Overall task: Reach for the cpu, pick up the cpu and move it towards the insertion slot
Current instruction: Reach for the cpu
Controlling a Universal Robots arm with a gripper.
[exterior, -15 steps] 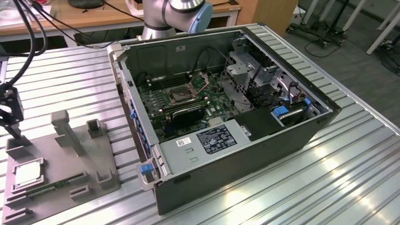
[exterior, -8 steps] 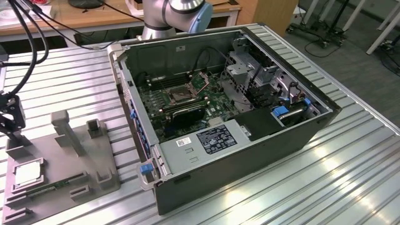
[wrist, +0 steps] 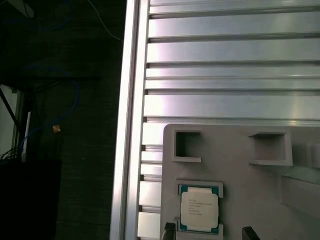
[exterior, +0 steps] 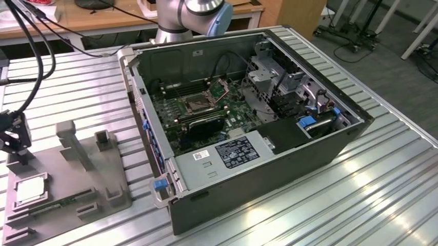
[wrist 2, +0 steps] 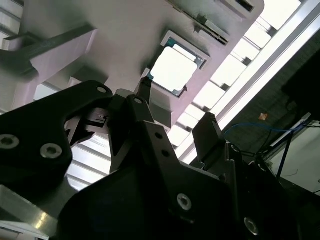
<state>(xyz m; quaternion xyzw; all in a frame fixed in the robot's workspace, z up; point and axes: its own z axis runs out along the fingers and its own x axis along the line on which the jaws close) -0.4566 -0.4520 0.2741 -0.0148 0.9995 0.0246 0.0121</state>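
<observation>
Next, my gripper grabs the cpu's open side edges to pick it up, since the holder's raised sides hug two ends of the cpu [exterior: 31, 190].
The cpu [exterior: 31, 190] is a small square chip with a silvery top, lying flat in a recess of the grey holder [exterior: 68, 169] at the exterior view's left. My gripper [exterior: 17, 158] hangs just above and behind it, open, with nothing between the fingers. In the first wrist view the cpu [wrist: 199, 209] sits close to the two dark fingertips [wrist: 169, 231], roughly in line with the gap. The second wrist view shows the cpu [wrist 2: 172, 70] beyond the spread fingers [wrist 2: 145, 95]. The insertion slot [exterior: 194, 105] is a square socket on the motherboard inside the open computer case [exterior: 274, 169].
A narrow green memory stick [exterior: 51, 205] lies on the holder near the cpu. Upright grey posts [exterior: 72, 141] rise from the holder. Black cables [exterior: 27, 61] hang above my gripper. The ribbed metal table [exterior: 356, 195] ends at an edge [wrist: 131, 125] beside the holder.
</observation>
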